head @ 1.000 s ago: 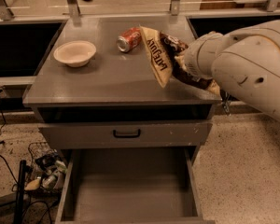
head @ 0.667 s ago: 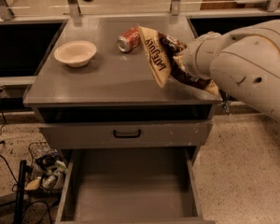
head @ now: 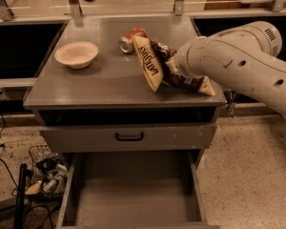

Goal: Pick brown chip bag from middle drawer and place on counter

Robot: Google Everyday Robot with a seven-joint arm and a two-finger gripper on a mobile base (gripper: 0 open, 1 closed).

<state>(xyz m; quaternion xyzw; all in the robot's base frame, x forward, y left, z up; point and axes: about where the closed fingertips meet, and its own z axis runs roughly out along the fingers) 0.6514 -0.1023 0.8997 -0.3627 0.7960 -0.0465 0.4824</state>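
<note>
The brown chip bag's lower edge (head: 155,87) touches the counter behind the counter's front edge, and the bag would rest there, so my gripper will release it.
The brown chip bag (head: 151,66) is over the right half of the counter (head: 100,87), tilted on edge, its lower end at or just above the surface. My gripper (head: 168,56) is at the bag's upper right side, shut on it, mostly hidden by my white wrist and arm (head: 229,63), which reach in from the right. The middle drawer (head: 133,190) stands pulled out below, with nothing on its flat gray floor.
An orange-red soda can (head: 132,38) lies just behind the bag. A cream bowl (head: 76,54) sits at the counter's left. A closed drawer front with a black handle (head: 129,136) is above the open drawer. A wire basket and cables (head: 45,173) are on the floor at left.
My arm and the bag have moved a little left and down toward the counter surface. The can, bowl and drawer have not moved.
</note>
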